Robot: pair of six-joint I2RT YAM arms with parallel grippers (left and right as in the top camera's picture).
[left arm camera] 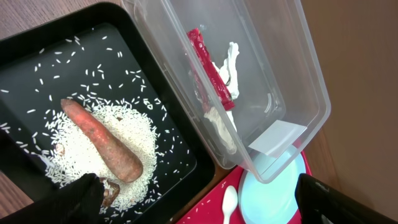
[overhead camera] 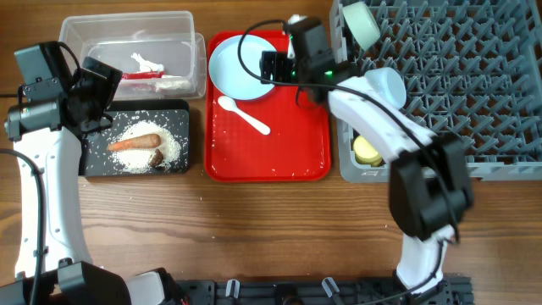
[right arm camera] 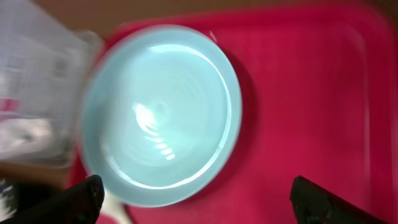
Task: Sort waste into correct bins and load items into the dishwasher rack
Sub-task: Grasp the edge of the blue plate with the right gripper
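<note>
Next, the right gripper grabs the pale blue plate's rim (right arm camera: 236, 129) on the side nearest the dishwasher rack, so the plate's opposite rim stays free to load in.
The pale blue plate (overhead camera: 237, 69) (right arm camera: 161, 115) and the white spoon (overhead camera: 244, 115) (left arm camera: 229, 202) lie on the red tray (overhead camera: 279, 144). My right gripper (overhead camera: 276, 66) (right arm camera: 199, 205) hovers open over the plate's right edge, holding nothing. The clear tub (overhead camera: 127, 38) (left arm camera: 273, 74) holds a red wrapper (left arm camera: 208, 71) and white scraps (left arm camera: 231, 65). In the black tray (overhead camera: 95, 163) (left arm camera: 37, 56) lie a carrot piece (overhead camera: 134, 142) (left arm camera: 102, 140), a brown lump (overhead camera: 157, 158) and rice (left arm camera: 74, 155). My left gripper (overhead camera: 100, 93) (left arm camera: 205, 205) hangs open above where tub and black tray meet.
The grey dishwasher rack (overhead camera: 457, 85) fills the right side. A mint bowl (overhead camera: 362, 24), a pale blue bowl (overhead camera: 383, 85) and a yellow cup (overhead camera: 367, 151) sit along its left edge. Scattered rice grains dot the black tray.
</note>
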